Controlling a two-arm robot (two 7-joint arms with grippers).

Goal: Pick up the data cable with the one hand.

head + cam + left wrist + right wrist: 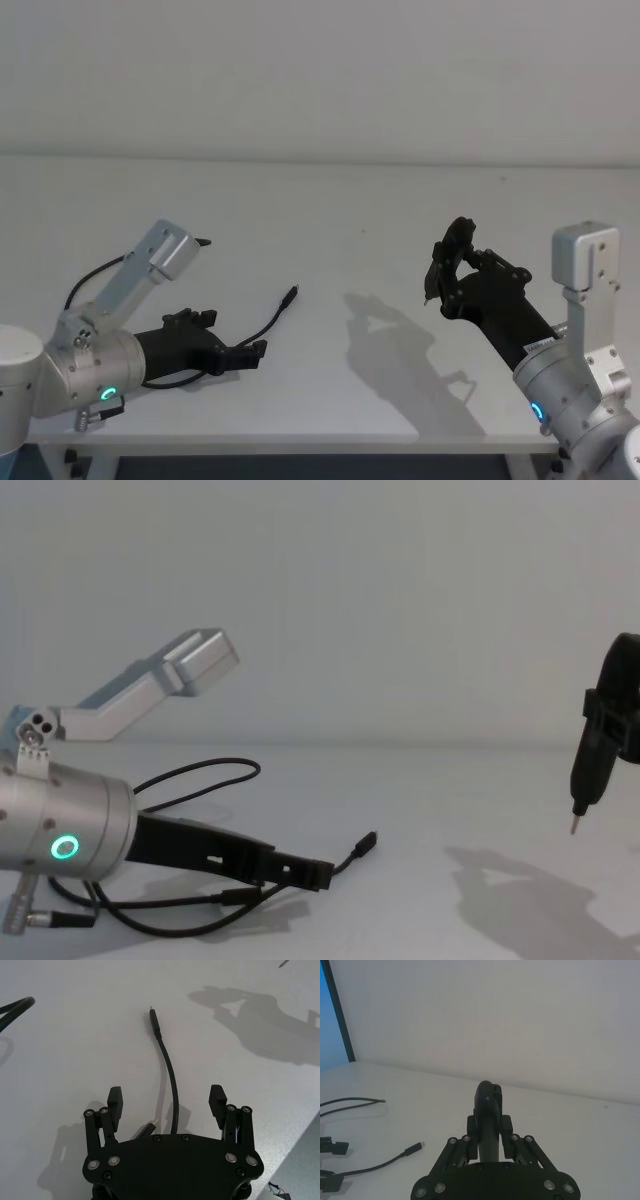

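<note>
The left gripper should grab the data cable by its cord just behind that plug point(173, 1087), to pick up the cable and keep its slim plug point(155, 1023) free.
The data cable point(273, 321) is a thin black cord lying on the white table, with one slim plug point(290, 294) pointing away from me. My left gripper point(250, 354), the one hand with the green ring, sits low over the table and is open. In the left wrist view the data cable point(170, 1072) runs in a gentle curve between the two spread fingers point(115, 1097) of the left gripper point(166, 1097), and a second plug point(150, 1128) lies under the palm. The chest view shows cable loops point(200, 776) behind the arm. My right gripper point(447, 262) hangs above the table at the right, shut on a black pen-like tool point(592, 765).
The table's front edge point(300, 438) runs close below the left gripper. A plain wall stands behind the table. The right arm's shadow point(400, 345) falls on the middle of the table. A blue panel point(330, 1020) stands at the far side in the right wrist view.
</note>
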